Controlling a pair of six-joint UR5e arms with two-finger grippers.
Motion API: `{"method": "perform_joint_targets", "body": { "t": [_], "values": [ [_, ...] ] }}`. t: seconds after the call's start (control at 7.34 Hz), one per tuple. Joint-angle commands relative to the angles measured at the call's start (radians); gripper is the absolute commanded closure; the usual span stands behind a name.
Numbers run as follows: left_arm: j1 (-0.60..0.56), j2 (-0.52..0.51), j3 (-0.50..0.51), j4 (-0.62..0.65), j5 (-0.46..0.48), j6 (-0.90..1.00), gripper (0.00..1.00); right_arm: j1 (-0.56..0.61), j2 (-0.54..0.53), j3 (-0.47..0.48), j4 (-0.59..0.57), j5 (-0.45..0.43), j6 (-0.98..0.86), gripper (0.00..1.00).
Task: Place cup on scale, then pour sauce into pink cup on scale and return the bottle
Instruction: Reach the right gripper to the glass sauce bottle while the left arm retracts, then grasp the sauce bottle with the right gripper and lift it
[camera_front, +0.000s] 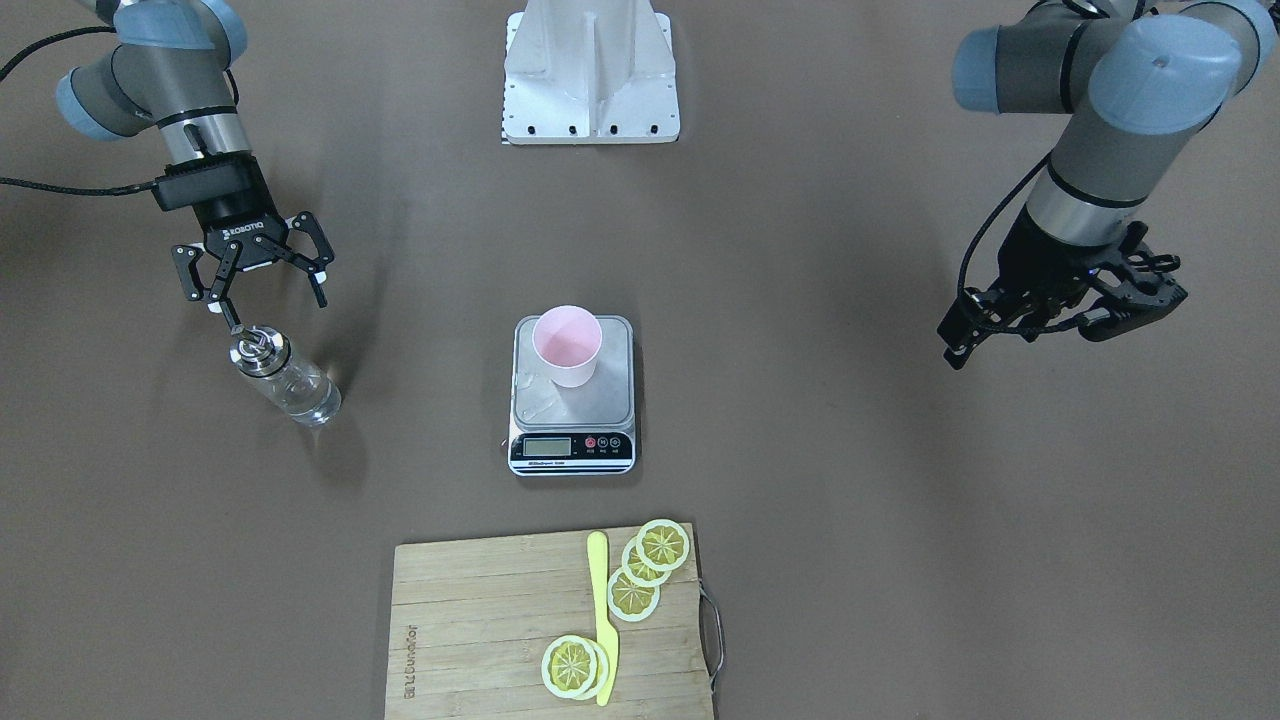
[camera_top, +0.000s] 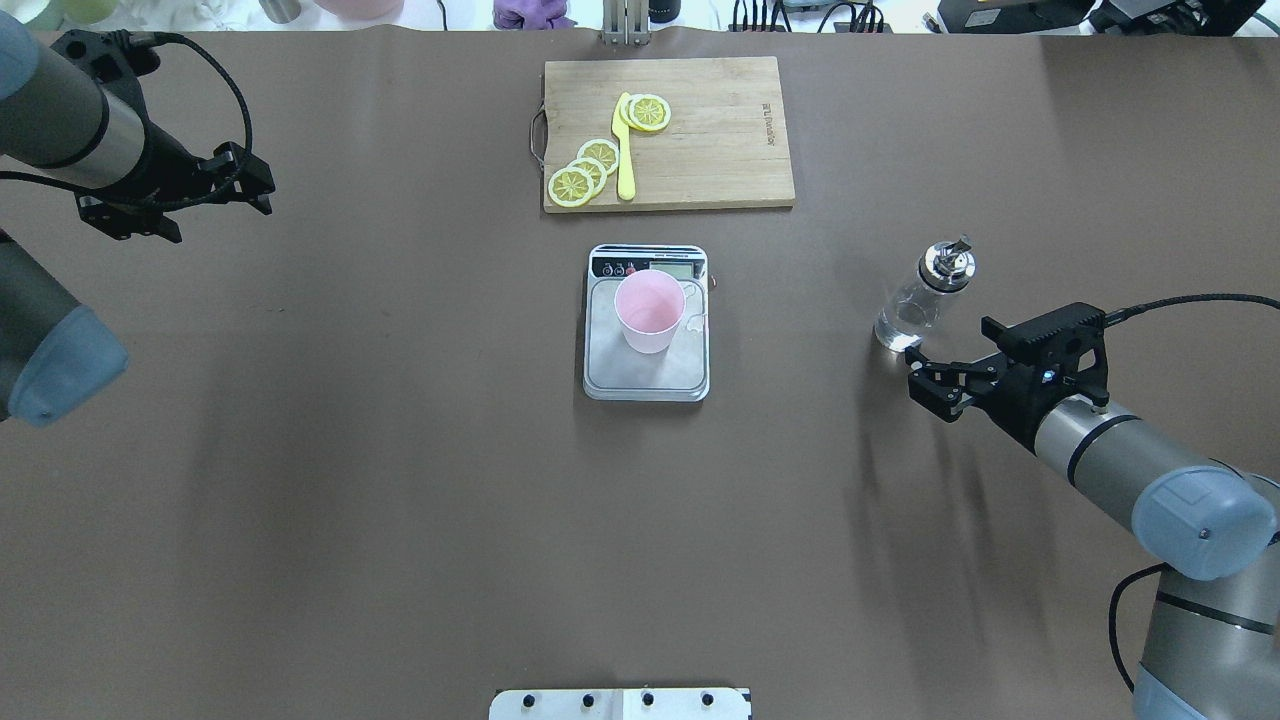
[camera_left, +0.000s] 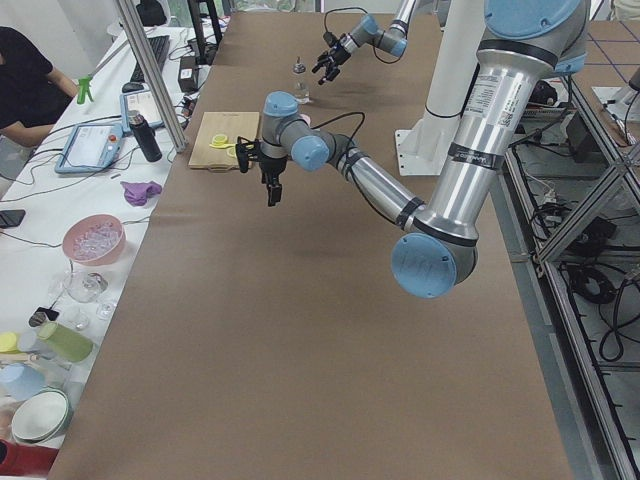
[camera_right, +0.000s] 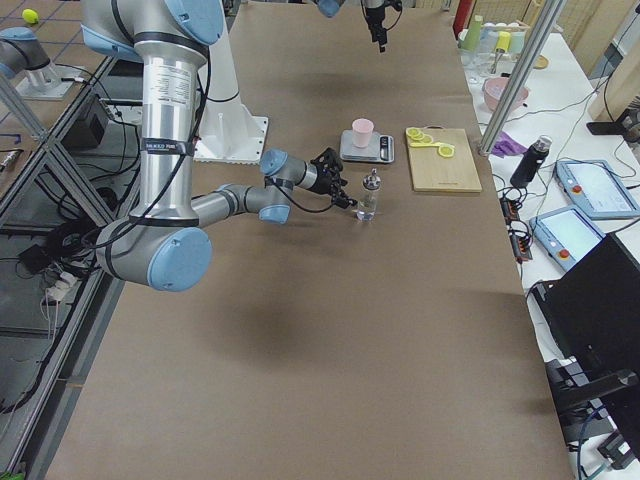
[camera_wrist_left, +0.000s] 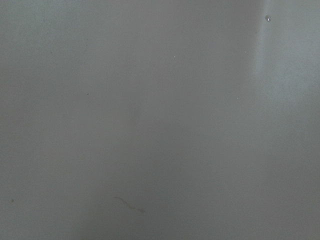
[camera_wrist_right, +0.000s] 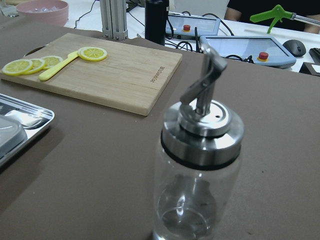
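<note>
Next, my right gripper grabs the bottle by its glass body below the cap (camera_wrist_right: 192, 197), so the bottle's metal spout (camera_wrist_right: 204, 82) stays free to pour sauce.
The pale pink cup (camera_front: 567, 345) stands upright on the silver platform of the scale (camera_front: 600, 405) at the table's middle; both also show in the overhead view, the cup (camera_top: 650, 312) on the scale (camera_top: 645, 378). The clear glass bottle (camera_front: 287, 380) with its metal spout cap stands free on the table and holds a little clear sauce low down. My right gripper (camera_front: 265, 300) is open and empty, just behind the bottle (camera_top: 918, 300) and not touching it. The right wrist view shows the bottle (camera_wrist_right: 199, 175) close up. My left gripper (camera_front: 1065, 320) is open and empty, far off to the side.
A wooden cutting board (camera_front: 480, 630) with lemon slices (camera_front: 648, 565) and a yellow knife (camera_front: 603, 620) lies beyond the scale, on the side away from me. My white base plate (camera_front: 590, 80) sits at the near edge. Brown table surface lies between the bottle and the scale.
</note>
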Motion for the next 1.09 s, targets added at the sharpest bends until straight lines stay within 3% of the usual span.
{"method": "perform_joint_targets", "body": {
  "t": [0.0,0.27,0.68,0.95],
  "values": [
    [0.001,-0.004,-0.001,0.000,-0.001,0.000,0.01,0.024,0.026,-0.050,0.001,-0.007,-0.015,0.01],
    [0.001,-0.004,-0.009,0.002,-0.001,0.000,0.01,0.037,0.096,-0.112,0.001,-0.017,-0.015,0.01],
    [0.000,-0.003,-0.018,0.002,-0.001,0.000,0.01,0.073,0.110,-0.124,0.002,-0.010,-0.049,0.01],
    [-0.002,0.000,-0.022,0.003,-0.003,0.000,0.01,0.074,0.145,-0.189,0.080,-0.010,-0.047,0.01]
  ]
}}
